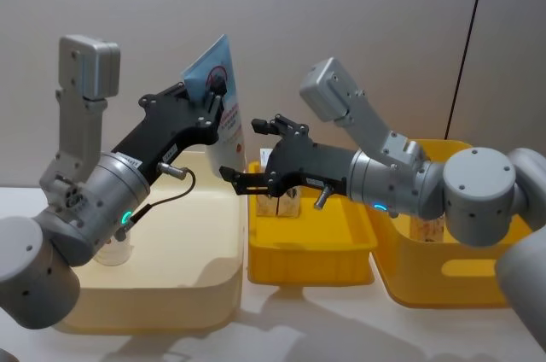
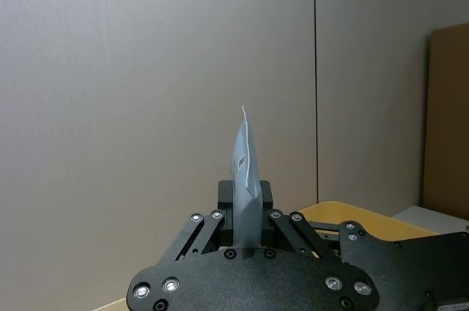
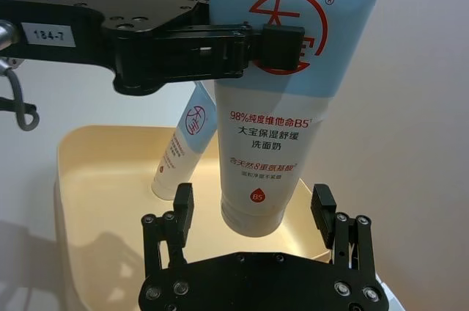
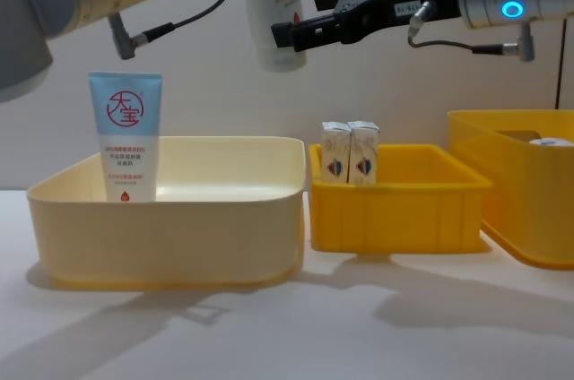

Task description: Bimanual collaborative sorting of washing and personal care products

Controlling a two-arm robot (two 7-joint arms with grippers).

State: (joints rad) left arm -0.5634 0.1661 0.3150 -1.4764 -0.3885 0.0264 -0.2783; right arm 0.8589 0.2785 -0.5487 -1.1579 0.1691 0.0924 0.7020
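The tube needs to be sorted into the taller yellow bin (image 1: pixel 452 268). My right gripper needs to grab the tube by its white lower end (image 1: pixel 228 155) next.
A white squeeze tube (image 1: pixel 229 136) with a pale-blue end and red round logo hangs upright over the gap between the bins. My left gripper (image 1: pixel 213 89) is shut on its blue top end (image 2: pixel 247 179). The right gripper (image 3: pixel 253 212) is open, with one of its fingers (image 3: pixel 183 208) on either side of the tube's lower white end (image 3: pixel 260 179), apart from it. From the chest, the same tube (image 4: pixel 273 12) hangs beside the right gripper (image 4: pixel 291 35). A second tube (image 4: pixel 126 138) stands in the cream bin (image 4: pixel 161 219). Two cream cartons (image 4: pixel 350 154) stand in the yellow tray (image 4: pixel 404 210).
A taller yellow bin (image 4: pixel 529 210) stands at the right, with something white (image 4: pixel 547 141) inside. The three containers sit side by side on a white table (image 4: pixel 359 326), with a plain grey wall behind. My right forearm reaches across above the yellow tray (image 1: pixel 307 259).
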